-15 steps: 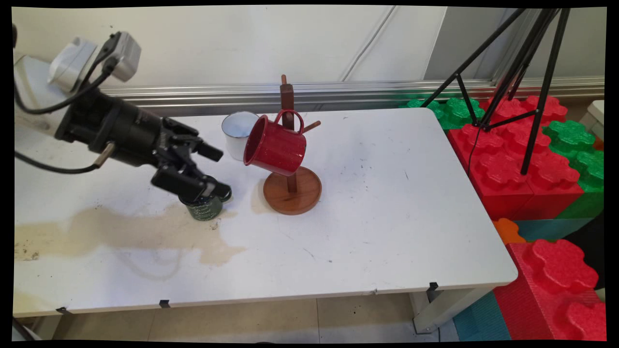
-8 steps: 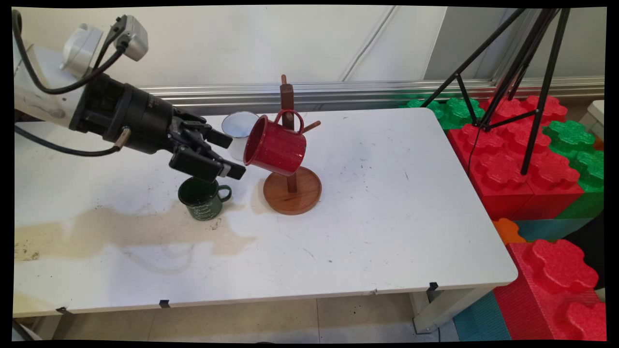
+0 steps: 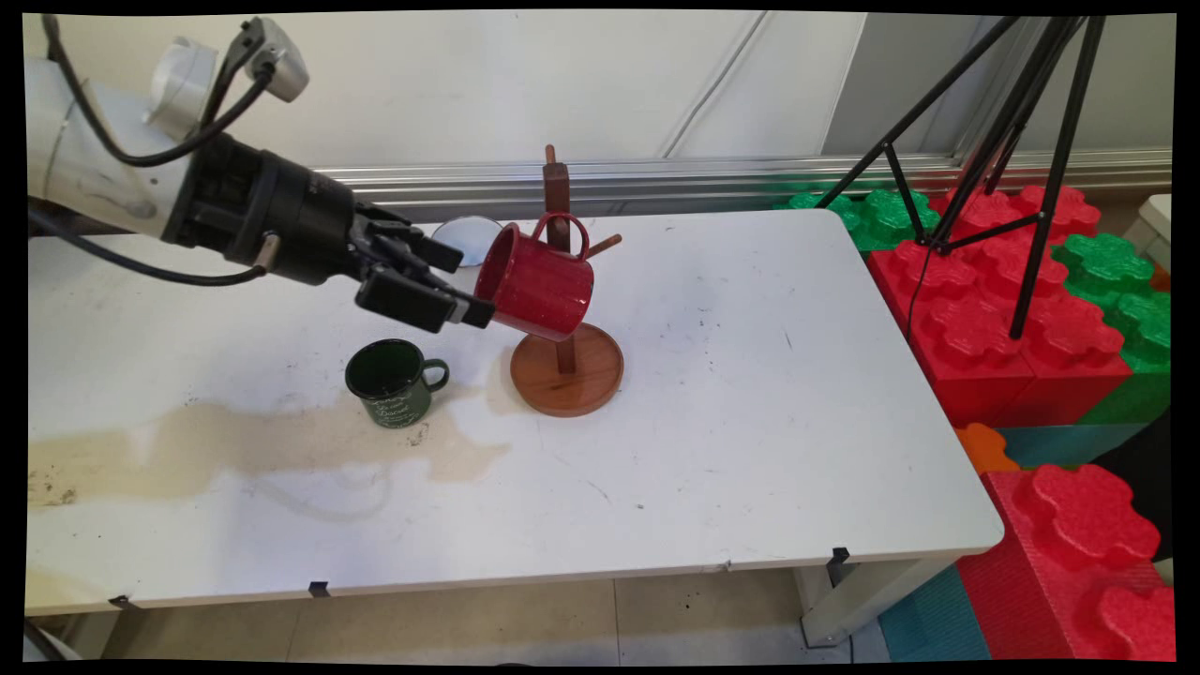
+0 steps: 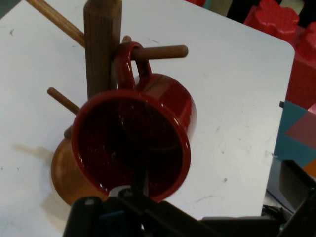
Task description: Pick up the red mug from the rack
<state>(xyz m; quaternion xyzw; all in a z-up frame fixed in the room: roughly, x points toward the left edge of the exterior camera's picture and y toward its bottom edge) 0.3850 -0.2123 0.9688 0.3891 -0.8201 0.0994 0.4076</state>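
Observation:
My gripper grabs the red mug by its rim (image 3: 483, 288) next. That leaves the red mug's handle (image 3: 582, 231) free to slide off the wooden peg.
A red mug (image 3: 536, 280) hangs tilted by its handle on a peg of the wooden mug tree (image 3: 566, 367), its mouth facing left. My gripper (image 3: 466, 285) is open just left of that mouth, with its lower fingertip close to the rim. In the hand view the red mug (image 4: 132, 143) faces the camera straight on, hanging from the wooden post (image 4: 102, 47), and the gripper (image 4: 190, 210) holds nothing. A dark green mug (image 3: 392, 380) stands upright on the table (image 3: 750, 394) below the gripper, apart from it. A white mug (image 3: 468, 231) behind is partly hidden by the fingers.
The arm's shadow (image 3: 234, 450) spreads over the table's left part beside the green mug. A black tripod (image 3: 1027, 178) stands on red and green foam blocks (image 3: 984, 319) off the table's right edge. A metal rail (image 3: 712, 178) runs along the wall.
The gripper has moved back and right to the red mug's mouth. The green mug stays standing on the table.

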